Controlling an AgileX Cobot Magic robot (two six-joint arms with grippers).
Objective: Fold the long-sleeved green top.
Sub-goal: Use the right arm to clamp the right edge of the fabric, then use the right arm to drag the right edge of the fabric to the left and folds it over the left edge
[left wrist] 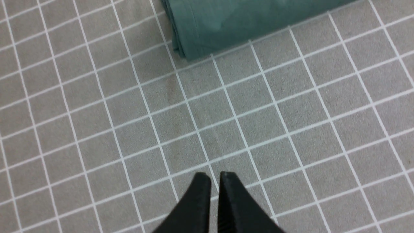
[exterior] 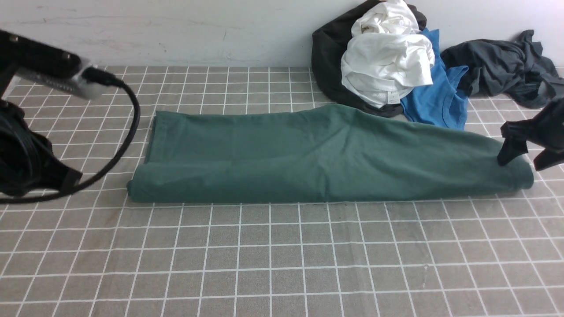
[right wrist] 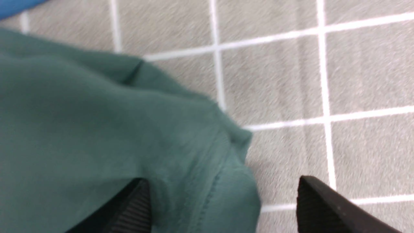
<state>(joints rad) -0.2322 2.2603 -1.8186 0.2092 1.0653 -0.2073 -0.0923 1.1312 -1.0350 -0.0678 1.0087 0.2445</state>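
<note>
The right gripper takes hold of the green long-sleeved top (exterior: 328, 158) by its stitched cuff end (exterior: 519, 174) next, to fold the right half over the left.
The green long-sleeved top (exterior: 308, 154) lies folded into a long band across the middle of the checked cloth. My right gripper (exterior: 526, 160) is at the band's right end and stands open. One finger (exterior: 510, 154) rests on the fabric and the other is just past the edge. In the right wrist view, the top's stitched end (right wrist: 97, 129) bulges between the spread jaws of the right gripper (right wrist: 223, 191). My left gripper (left wrist: 215, 176) is shut on nothing. It hovers over bare cloth, a few squares from the top's left end (left wrist: 242, 22).
A pile of clothes sits against the back wall at the right: a white garment (exterior: 387, 57) on a black one (exterior: 328, 57), a bright blue T-shirt (exterior: 436, 97) and a dark grey garment (exterior: 502, 70). The left arm's cable (exterior: 128, 132) loops near the top's left end.
</note>
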